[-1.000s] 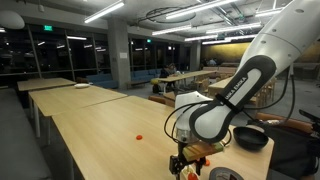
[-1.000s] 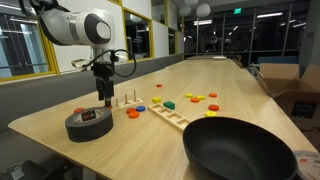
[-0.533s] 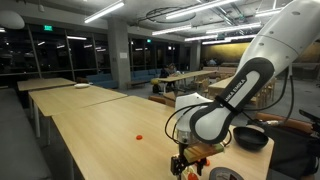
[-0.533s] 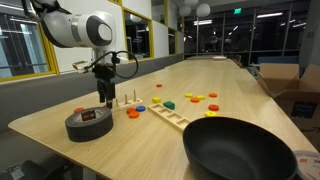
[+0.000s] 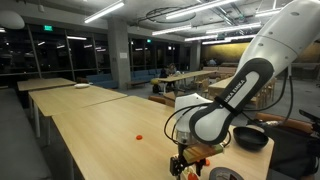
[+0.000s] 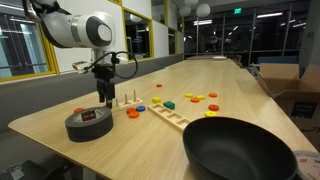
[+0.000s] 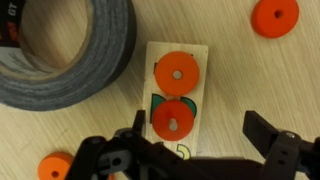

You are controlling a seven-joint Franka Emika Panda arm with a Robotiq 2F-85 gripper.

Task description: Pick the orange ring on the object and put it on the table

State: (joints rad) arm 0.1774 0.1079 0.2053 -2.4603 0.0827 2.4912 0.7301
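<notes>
My gripper closes next, which would catch the near orange ring (image 7: 173, 121), since the ring lies between my fingers, though toward the left in the wrist view.
In the wrist view the pale wooden board (image 7: 176, 100) lies under my gripper (image 7: 198, 130). Two orange rings sit on it: one (image 7: 177, 72) farther off and one (image 7: 172, 120) near my left finger (image 7: 139, 127). The jaws are open and hold nothing, and the near ring lies between them, close to the left one. In an exterior view the gripper (image 6: 105, 98) hangs low over the table (image 6: 200, 75), beside the board's pegs (image 6: 125, 98). It also shows in an exterior view (image 5: 185, 160), low over the table (image 5: 100, 130).
A grey tape roll (image 7: 60, 50) (image 6: 88, 123) lies close beside the board. Loose orange rings (image 7: 275, 17) (image 7: 55, 167) lie on the table. A second long board (image 6: 170, 115), scattered coloured pieces (image 6: 195, 97) and a black bowl (image 6: 245, 148) (image 5: 251, 138) are nearby.
</notes>
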